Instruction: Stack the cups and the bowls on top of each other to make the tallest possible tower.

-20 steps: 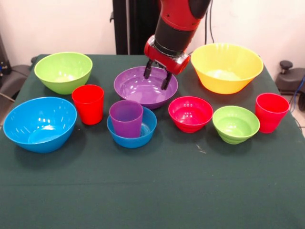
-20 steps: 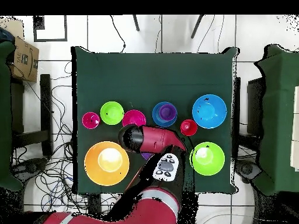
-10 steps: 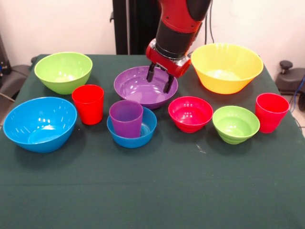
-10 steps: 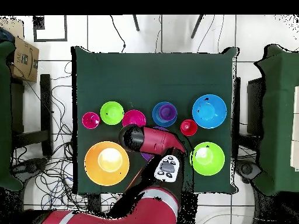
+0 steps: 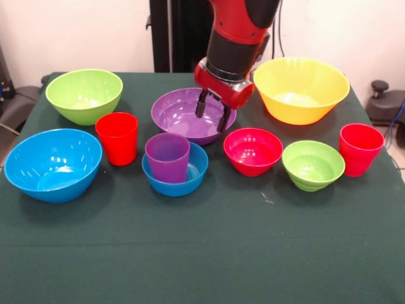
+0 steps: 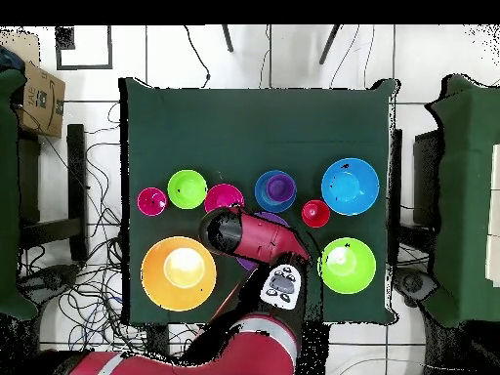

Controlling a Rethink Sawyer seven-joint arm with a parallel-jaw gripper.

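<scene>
The large purple bowl needs to be stacked onto the purple cup [image 5: 168, 156] in the small blue bowl. My gripper should grab the large purple bowl by its rim next.
My gripper [image 5: 212, 116] is open, low over the right side of the purple bowl [image 5: 180, 117]; one finger hangs inside the bowl, the other at its right rim. It holds nothing. The purple cup [image 5: 168, 156] stands nested in the small blue bowl [image 5: 179, 178]. One red cup [image 5: 117, 138] stands left of it, another red cup [image 5: 361, 149] at far right. The red-pink bowl [image 5: 253, 151] and small lime bowl [image 5: 313, 164] sit between. In the overhead view the arm [image 6: 256, 234] hides the gripper and most of the purple bowl.
The large yellow bowl [image 5: 300, 90] sits close to the right of the arm. The large lime green bowl [image 5: 84, 95] and large blue bowl [image 5: 52, 163] are at the left. The green cloth [image 5: 202, 253] covers the whole table top.
The gripper has come down and shifted slightly right in the front view, toward the purple bowl's right rim. The cups and bowls have not moved.
</scene>
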